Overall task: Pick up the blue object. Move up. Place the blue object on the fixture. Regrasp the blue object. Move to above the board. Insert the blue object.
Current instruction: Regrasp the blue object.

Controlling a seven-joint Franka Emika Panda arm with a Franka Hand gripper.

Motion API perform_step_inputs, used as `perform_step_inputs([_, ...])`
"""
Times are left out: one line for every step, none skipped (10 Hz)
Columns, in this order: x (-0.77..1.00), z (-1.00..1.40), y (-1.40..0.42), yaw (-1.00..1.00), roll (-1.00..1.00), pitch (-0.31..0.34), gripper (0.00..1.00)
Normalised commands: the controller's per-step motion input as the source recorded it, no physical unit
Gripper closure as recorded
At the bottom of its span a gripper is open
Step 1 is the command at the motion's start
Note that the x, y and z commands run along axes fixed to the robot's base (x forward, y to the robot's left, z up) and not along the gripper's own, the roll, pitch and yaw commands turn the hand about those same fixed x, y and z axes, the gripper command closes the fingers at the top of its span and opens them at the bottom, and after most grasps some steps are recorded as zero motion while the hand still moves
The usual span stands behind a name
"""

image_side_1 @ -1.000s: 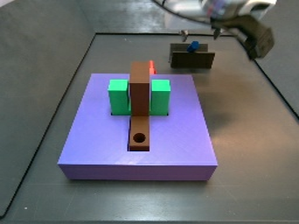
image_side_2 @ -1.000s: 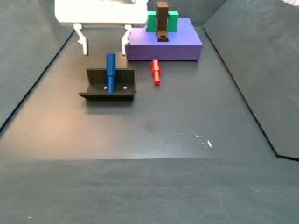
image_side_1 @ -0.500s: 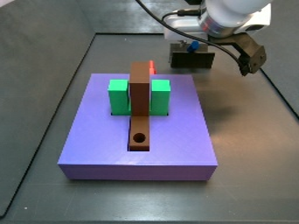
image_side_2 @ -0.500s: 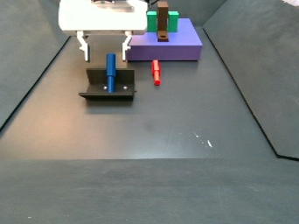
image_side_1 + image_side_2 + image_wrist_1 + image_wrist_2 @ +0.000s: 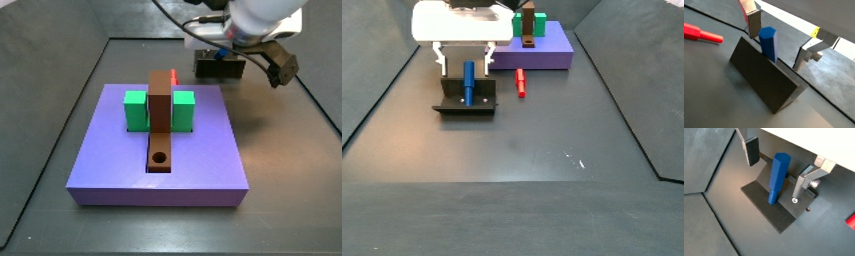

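The blue object's lower end needs to stay free to go into the board's round hole. My gripper needs to grab the blue object's thick hexagonal upper part (image 5: 768, 41) next.
The blue object (image 5: 470, 83) is a thin hexagonal peg propped in the fixture (image 5: 466, 102), its lower end on the base plate (image 5: 767, 210) and its upper part against the dark upright (image 5: 764, 80). My gripper (image 5: 464, 62) is open and straddles the peg's upper half. In both wrist views one finger (image 5: 753, 22) and the other finger (image 5: 804, 183) stand on either side of the blue object (image 5: 777, 175), with a gap on each side. The lavender board (image 5: 160, 160) carries a brown bar (image 5: 160, 115) with a round hole between green blocks (image 5: 136, 110).
A small red piece (image 5: 520, 83) lies on the dark floor between the fixture and the board (image 5: 529, 55), and also shows in a wrist view (image 5: 701, 34). The gripper's body (image 5: 254, 30) hangs over the fixture (image 5: 218, 68). Dark walls bound the floor.
The gripper has come down over the fixture, so its open fingers now flank the blue object. The blue object and the board have not moved.
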Motion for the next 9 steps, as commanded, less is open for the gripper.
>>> perform_step_inputs([-0.09,-0.27,-0.01,0.00,0.23,-0.009,0.00])
perform_step_inputs([-0.07,-0.14,-0.01,0.00,0.13,0.000,0.00])
perform_step_inputs([-0.03,-0.08,-0.03,0.00,0.09,0.000,0.00])
perform_step_inputs([0.00,0.00,0.00,0.00,0.00,0.000,0.00])
perform_step_inputs([0.00,0.00,0.00,0.00,0.00,0.000,1.00])
perform_step_inputs([0.00,0.00,0.00,0.00,0.00,0.000,1.00])
perform_step_inputs([0.00,0.00,0.00,0.00,0.00,0.000,1.00])
perform_step_inputs([0.00,0.00,0.00,0.00,0.00,0.000,1.00])
perform_step_inputs([0.00,0.00,0.00,0.00,0.00,0.000,1.00])
